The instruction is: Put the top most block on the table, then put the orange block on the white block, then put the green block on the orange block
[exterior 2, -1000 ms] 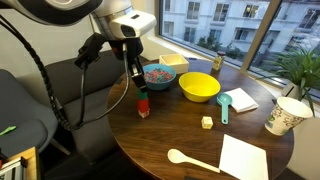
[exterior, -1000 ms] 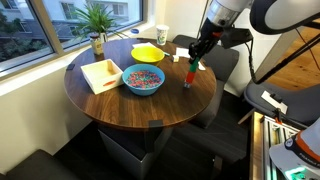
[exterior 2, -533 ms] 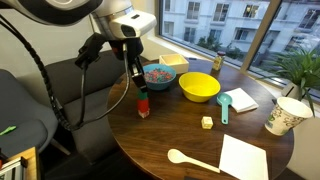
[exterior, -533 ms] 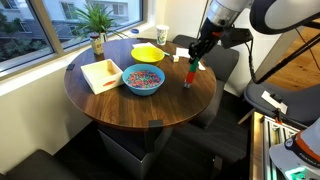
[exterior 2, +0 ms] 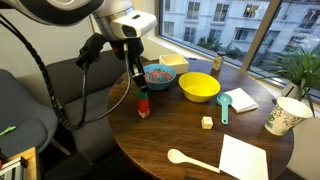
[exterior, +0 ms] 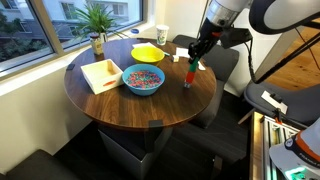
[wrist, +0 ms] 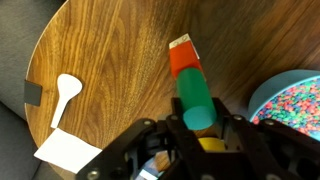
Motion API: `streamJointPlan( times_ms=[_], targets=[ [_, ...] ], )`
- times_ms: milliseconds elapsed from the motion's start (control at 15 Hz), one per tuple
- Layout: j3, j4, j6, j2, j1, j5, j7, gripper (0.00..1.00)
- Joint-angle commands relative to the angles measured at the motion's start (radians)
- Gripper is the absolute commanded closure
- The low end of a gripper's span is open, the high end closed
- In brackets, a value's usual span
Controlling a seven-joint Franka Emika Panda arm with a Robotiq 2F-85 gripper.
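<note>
My gripper holds the green block with its lower edge touching the top of the orange block, so my gripper will let go of the green block.
On the round dark wooden table (exterior: 120, 105) (exterior 2: 160, 140) stands a stack of three blocks. The white block (exterior: 186, 84) (exterior 2: 143, 112) is at the bottom, the orange block (exterior: 187, 76) (exterior 2: 143, 101) is in the middle and the green block (exterior: 188, 68) (exterior 2: 142, 92) is on top. My gripper (exterior: 192, 62) (exterior 2: 141, 86) hangs straight over the stack with its fingers on both sides of the green block. In the wrist view the gripper (wrist: 197, 122) clasps the green block (wrist: 192, 95), with the orange block (wrist: 184, 60) and the white block (wrist: 180, 42) below it.
A blue bowl of coloured candies (exterior: 143, 80) (exterior 2: 158, 73) and a yellow bowl (exterior: 148, 52) (exterior 2: 199, 86) stand close to the stack. A white spoon (exterior 2: 190, 159), a napkin (exterior 2: 244, 158), a small yellow cube (exterior 2: 206, 122), a teal scoop (exterior 2: 224, 106) and a paper cup (exterior 2: 283, 116) lie farther off.
</note>
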Motion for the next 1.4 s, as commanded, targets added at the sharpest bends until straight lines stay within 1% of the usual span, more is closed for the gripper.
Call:
streamJointPlan(
  times_ms=[0, 67, 200, 267, 400, 600, 667, 1067, 1333],
  targets=[
    [0.001, 0.010, -0.018, 0.013, 0.001, 0.021, -0.031, 0.40],
    [0.002, 0.011, -0.018, 0.015, 0.001, 0.020, -0.033, 0.38],
    [0.002, 0.013, -0.022, 0.016, 0.002, 0.020, -0.038, 0.23],
    [0.002, 0.013, -0.022, 0.016, 0.002, 0.020, -0.039, 0.15],
    [0.001, 0.015, -0.023, 0.016, 0.002, 0.018, -0.040, 0.01],
    [-0.003, 0.035, -0.047, 0.012, 0.001, 0.026, -0.052, 0.00],
    [-0.008, 0.049, -0.070, 0.008, 0.004, 0.041, -0.069, 0.00],
    [-0.002, 0.145, -0.166, -0.037, 0.001, 0.027, -0.063, 0.00],
    [0.012, 0.197, -0.184, -0.074, 0.002, 0.020, -0.053, 0.00]
  ],
)
